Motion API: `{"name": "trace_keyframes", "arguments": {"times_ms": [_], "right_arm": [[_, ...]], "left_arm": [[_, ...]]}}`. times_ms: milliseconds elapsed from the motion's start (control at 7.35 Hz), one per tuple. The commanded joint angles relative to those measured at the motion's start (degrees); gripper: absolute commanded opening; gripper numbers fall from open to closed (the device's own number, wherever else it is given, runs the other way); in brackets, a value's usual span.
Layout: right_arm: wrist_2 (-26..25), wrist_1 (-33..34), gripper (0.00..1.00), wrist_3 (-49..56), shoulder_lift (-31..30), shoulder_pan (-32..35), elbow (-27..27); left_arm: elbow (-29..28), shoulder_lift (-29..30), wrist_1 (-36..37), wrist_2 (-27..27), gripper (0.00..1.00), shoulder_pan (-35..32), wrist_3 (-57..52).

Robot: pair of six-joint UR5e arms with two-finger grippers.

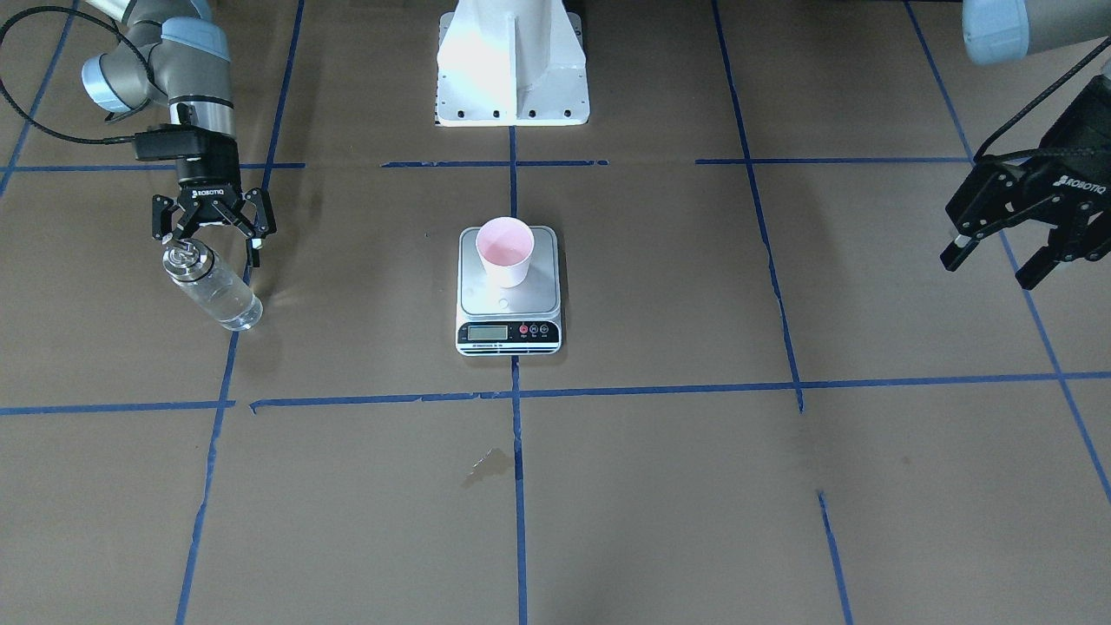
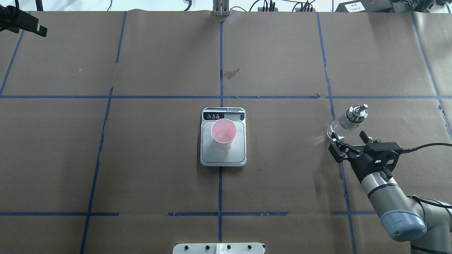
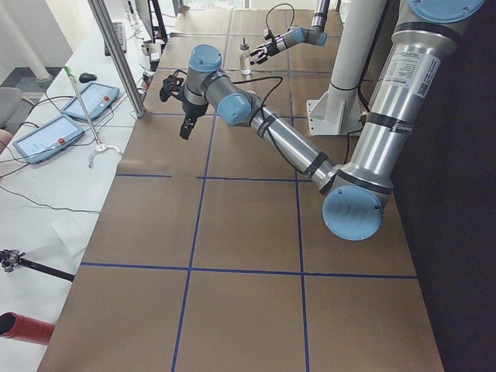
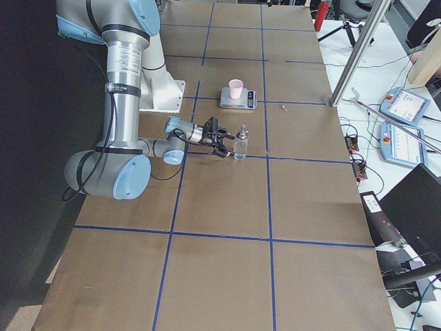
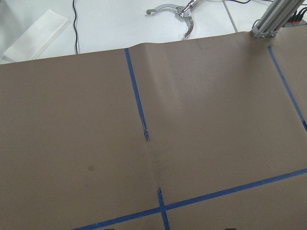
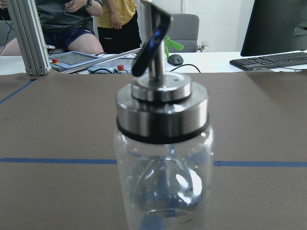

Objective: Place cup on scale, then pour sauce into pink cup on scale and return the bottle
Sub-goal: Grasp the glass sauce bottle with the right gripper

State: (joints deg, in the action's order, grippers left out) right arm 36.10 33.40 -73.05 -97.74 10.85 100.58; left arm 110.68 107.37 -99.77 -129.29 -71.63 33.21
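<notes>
My right gripper should move forward toward the bottle first and then close on it, because the glass body of the bottle (image 1: 213,288) (image 6: 165,179) is still beyond my open fingertips.
The pale pink cup (image 1: 505,250) stands upright on the silver scale (image 1: 508,304) at the table's middle; both also show in the overhead view, cup (image 2: 223,133) on scale (image 2: 222,157). The clear glass bottle (image 1: 213,288) with its silver spout cap stands upright on the table at the robot's right (image 2: 348,121). A little clear sauce (image 6: 165,218) sits low in it. My right gripper (image 1: 213,233) is open and empty, just behind the bottle, level with it (image 4: 224,145). My left gripper (image 1: 989,271) is open and empty, far off at the table's left side.
The white robot pedestal (image 1: 512,69) stands at the table's robot-side edge. Blue tape lines grid the brown paper. A small dark stain (image 1: 488,464) lies on the operators' side of the scale. Operators and tablets (image 6: 76,57) are beyond the far edge.
</notes>
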Motion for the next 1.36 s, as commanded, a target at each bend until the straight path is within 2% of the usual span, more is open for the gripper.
{"name": "trace_keyframes", "arguments": {"times_ms": [0,544,952,1224], "right_arm": [[0.28,0.00,1.00,2.47,0.79,0.57,-0.21],[0.37,0.09,1.00,2.30,0.88,2.94,-2.32],[0.46,0.09,1.00,2.39,4.74,4.53,-5.12],[0.72,0.09,1.00,2.48,4.75,5.15,-5.22]], "left_arm": [[0.24,0.04,0.10,0.00,0.84,0.00,0.01],[0.15,0.04,0.10,0.00,0.84,0.00,0.01],[0.50,0.04,0.10,0.00,0.84,0.00,0.01],[0.59,0.04,0.10,0.00,0.84,-0.18,0.01]]}}
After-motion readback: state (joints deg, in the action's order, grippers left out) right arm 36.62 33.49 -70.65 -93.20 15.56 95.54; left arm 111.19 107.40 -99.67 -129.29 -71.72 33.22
